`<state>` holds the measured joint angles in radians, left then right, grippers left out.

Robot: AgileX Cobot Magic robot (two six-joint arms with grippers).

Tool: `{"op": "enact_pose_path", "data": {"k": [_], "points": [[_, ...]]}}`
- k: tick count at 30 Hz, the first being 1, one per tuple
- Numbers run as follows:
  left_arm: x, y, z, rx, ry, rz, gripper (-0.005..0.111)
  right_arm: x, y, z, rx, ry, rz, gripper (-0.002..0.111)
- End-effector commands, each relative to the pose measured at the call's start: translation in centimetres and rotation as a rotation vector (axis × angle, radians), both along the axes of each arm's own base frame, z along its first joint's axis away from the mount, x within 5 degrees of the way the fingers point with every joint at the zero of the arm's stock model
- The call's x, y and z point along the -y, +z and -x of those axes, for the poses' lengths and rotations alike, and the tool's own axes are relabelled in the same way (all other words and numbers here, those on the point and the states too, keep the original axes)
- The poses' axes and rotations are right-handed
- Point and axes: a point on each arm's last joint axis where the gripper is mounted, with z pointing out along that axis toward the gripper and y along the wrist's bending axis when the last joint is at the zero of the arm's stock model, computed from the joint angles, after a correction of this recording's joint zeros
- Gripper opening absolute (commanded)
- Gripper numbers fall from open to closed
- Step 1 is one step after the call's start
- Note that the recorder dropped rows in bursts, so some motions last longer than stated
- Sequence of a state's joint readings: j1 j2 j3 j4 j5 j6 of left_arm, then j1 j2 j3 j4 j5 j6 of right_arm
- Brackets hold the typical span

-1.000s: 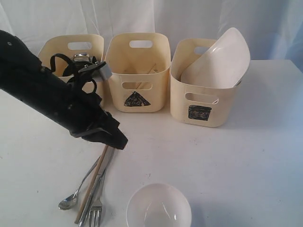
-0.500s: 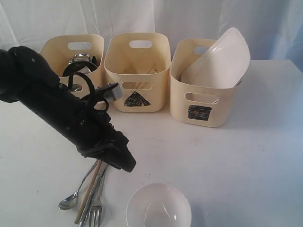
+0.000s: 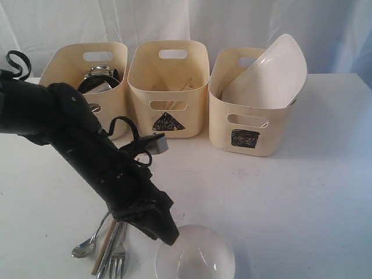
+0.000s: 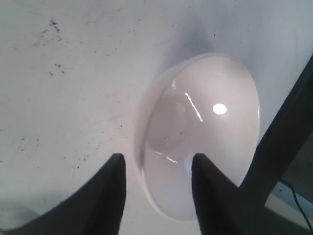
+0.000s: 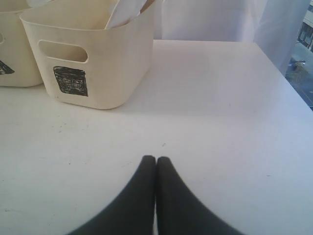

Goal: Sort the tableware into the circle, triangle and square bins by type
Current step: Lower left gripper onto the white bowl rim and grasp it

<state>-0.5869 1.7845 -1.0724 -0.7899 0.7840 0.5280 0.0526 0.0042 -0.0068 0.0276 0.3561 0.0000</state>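
Observation:
The white bowl [image 3: 200, 258] is wider than the left gripper's open fingers, so the left gripper needs to pinch the bowl by its thin rim [image 3: 174, 237].
The white bowl [image 3: 200, 258] [image 4: 205, 122] stands at the table's front edge. My left gripper [image 3: 170, 235] [image 4: 158, 156] is open, with its jaws astride the bowl's near rim, one inside and one outside. Just left of it lie a steel spoon [image 3: 86, 248], a fork [image 3: 119, 257] and a wooden chopstick [image 3: 102, 254], partly hidden by the arm. At the back stand the left bin [image 3: 64, 64] with steel mugs [image 3: 99, 77], its mark hidden, the triangle bin [image 3: 168, 87] and the square bin [image 3: 250, 119] [image 5: 98, 54] holding the white square plate [image 3: 273, 70]. My right gripper [image 5: 156, 158] is shut and holds nothing.
My left arm [image 3: 87, 145] crosses in front of the left bin. White curtain hangs behind the bins. The white table [image 3: 314, 192] ends at its right edge [image 5: 293, 83] beyond the square bin.
My left arm has swung forward and down, from above the cutlery to the white bowl's rim. The right gripper's earlier state is not shown.

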Motion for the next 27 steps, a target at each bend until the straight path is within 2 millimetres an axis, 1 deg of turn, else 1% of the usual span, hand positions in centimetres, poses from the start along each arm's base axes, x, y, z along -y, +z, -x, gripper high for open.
{"op": "enact_pose_path", "data": {"k": [1,4,10,12,15,20,21,27], "points": [[1.25,-0.57,0.78,0.014,-0.009,-0.009,0.048,0.02,-0.15,0.0,0.003,-0.004,-0.002,0.0],[1.59,-0.89,0.85,0.023,-0.007,-0.014,0.048,0.02,-0.15,0.0,0.003,-0.004,-0.002,0.0],[1.34,-1.14,0.81,0.03,-0.003,-0.059,0.047,0.02,-0.15,0.0,0.003,-0.004,-0.002,0.0],[1.28,-1.17,0.83,0.019,0.01,-0.07,0.041,0.02,-0.15,0.0,0.003,-0.004,-0.002,0.0],[1.26,-1.18,0.84,0.016,0.011,-0.073,0.025,0.02,-0.15,0.0,0.003,-0.004,-0.002,0.0],[1.25,-1.16,0.92,0.009,0.005,-0.073,0.002,0.02,-0.15,0.0,0.003,-0.004,-0.002,0.0],[1.24,-1.16,0.96,0.007,0.002,-0.073,0.0,0.02,-0.15,0.0,0.003,-0.004,-0.002,0.0],[1.23,-1.16,0.96,0.008,-0.001,-0.074,0.0,0.02,-0.15,0.0,0.003,-0.004,-0.002,0.0]]}}
